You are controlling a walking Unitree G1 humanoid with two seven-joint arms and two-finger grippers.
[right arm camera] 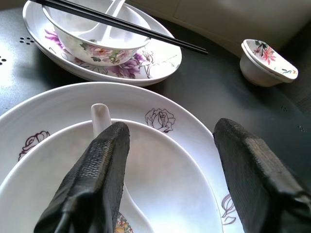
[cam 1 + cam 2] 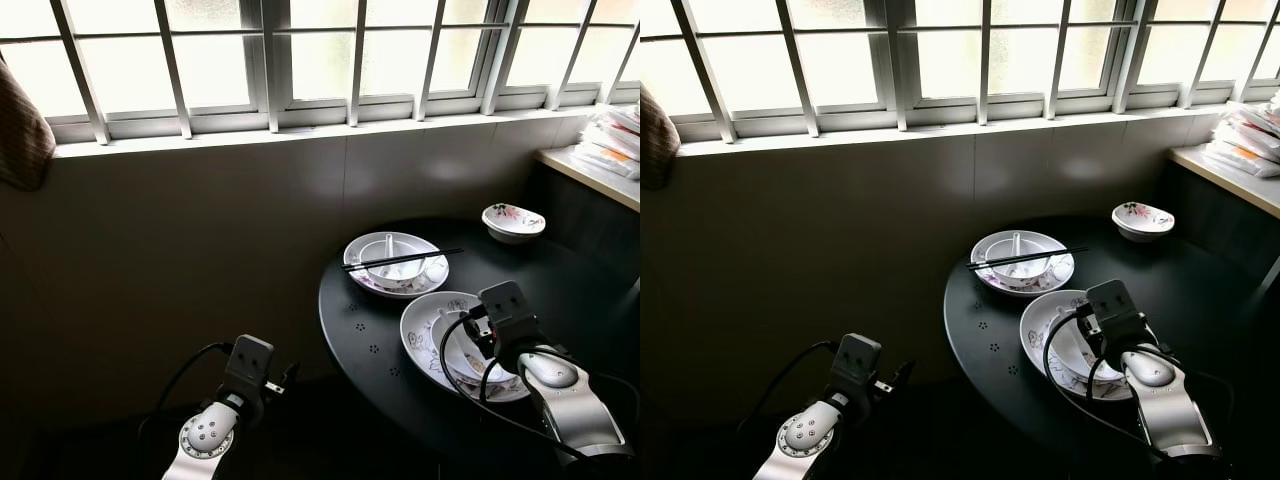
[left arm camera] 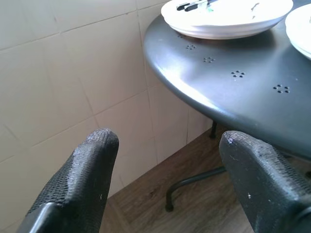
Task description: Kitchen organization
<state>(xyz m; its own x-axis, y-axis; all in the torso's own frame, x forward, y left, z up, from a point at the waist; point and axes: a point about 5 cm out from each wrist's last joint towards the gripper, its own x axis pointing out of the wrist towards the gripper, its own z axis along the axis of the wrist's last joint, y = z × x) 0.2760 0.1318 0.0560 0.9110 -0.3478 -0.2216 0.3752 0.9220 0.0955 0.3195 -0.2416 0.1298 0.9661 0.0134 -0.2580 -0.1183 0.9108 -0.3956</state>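
I need to clear the table for kitchen organization, so my right gripper should next grab the white spoon by its handle [image 1: 101, 116] and take it out of the bowl [image 1: 172, 179].
A round dark table [image 2: 370, 320] carries two sets of dishes. The near flowered plate [image 1: 63, 102] holds a white bowl [image 1: 160, 184] with a white spoon [image 1: 99, 116] in it. My right gripper [image 1: 170, 128] hovers open just above this bowl, with nothing between its fingers. Behind it, a second plate [image 1: 160, 60] holds a flowered bowl [image 1: 92, 46] with black chopsticks [image 1: 146, 34] laid across. A small flowered bowl [image 2: 513, 222] stands alone at the far right. Left of the table and just above its level, my left gripper [image 3: 167, 138] is open and holds nothing.
A tiled wall and barred window run behind the table. A counter with a stack of packets [image 2: 615, 140] stands at the right. A brown cloth [image 2: 20, 135] hangs at the far left. Wooden floor [image 3: 194, 204] and the table's leg lie below the left gripper.
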